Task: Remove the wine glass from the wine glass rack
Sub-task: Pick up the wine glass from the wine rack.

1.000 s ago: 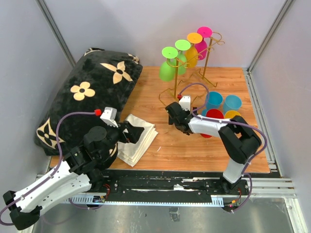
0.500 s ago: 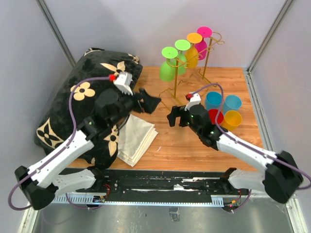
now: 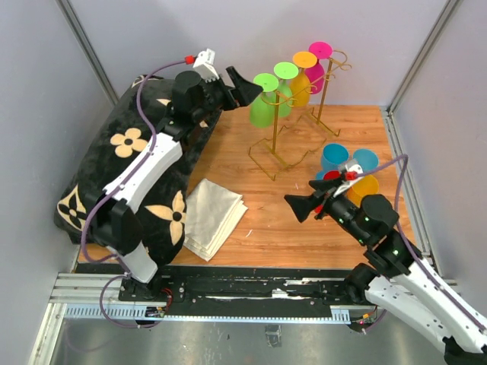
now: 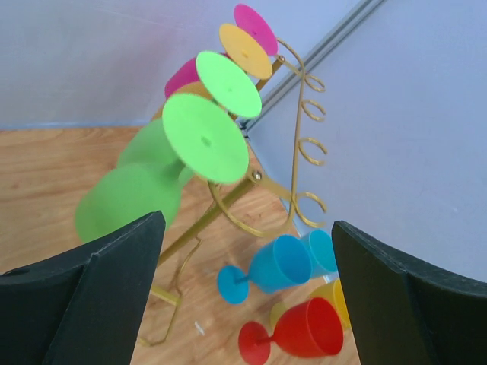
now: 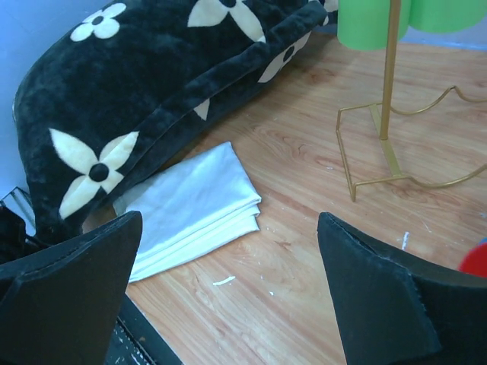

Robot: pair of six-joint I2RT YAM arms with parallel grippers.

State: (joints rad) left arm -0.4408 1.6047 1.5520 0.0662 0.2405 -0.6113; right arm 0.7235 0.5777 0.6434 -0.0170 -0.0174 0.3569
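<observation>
My left gripper grabs the nearest green wine glass by the rim of its foot [image 3: 262, 81] [image 4: 205, 138] next, leaving its bowl free.
The gold wire wine glass rack [image 3: 275, 143] stands at the back of the wooden table. Several wine glasses hang upside down on it: a green one [image 3: 261, 114] nearest the left end, then another green [image 3: 286, 71], an orange [image 3: 304, 59] and a pink [image 3: 320, 50]. My left gripper [image 3: 245, 85] is open and empty, raised just left of the nearest green glass. In the left wrist view the gripper [image 4: 247, 300] faces that glass [image 4: 129, 201] and the rack [image 4: 228, 199]. My right gripper [image 3: 303, 207] is open and empty, high over the table in front of the rack; its wrist view [image 5: 228, 296] shows the rack's post [image 5: 389, 84].
Two blue glasses [image 3: 333, 157], a red one [image 3: 332, 179] and a yellow one [image 3: 365, 185] stand upright on the table right of the rack. A black flowered pillow [image 3: 137, 152] fills the left side. A folded white cloth [image 3: 213, 217] lies beside it.
My left arm has swung up from the folded cloth to the rack's left end. My right arm has drawn back from the rack's base toward the front right.
</observation>
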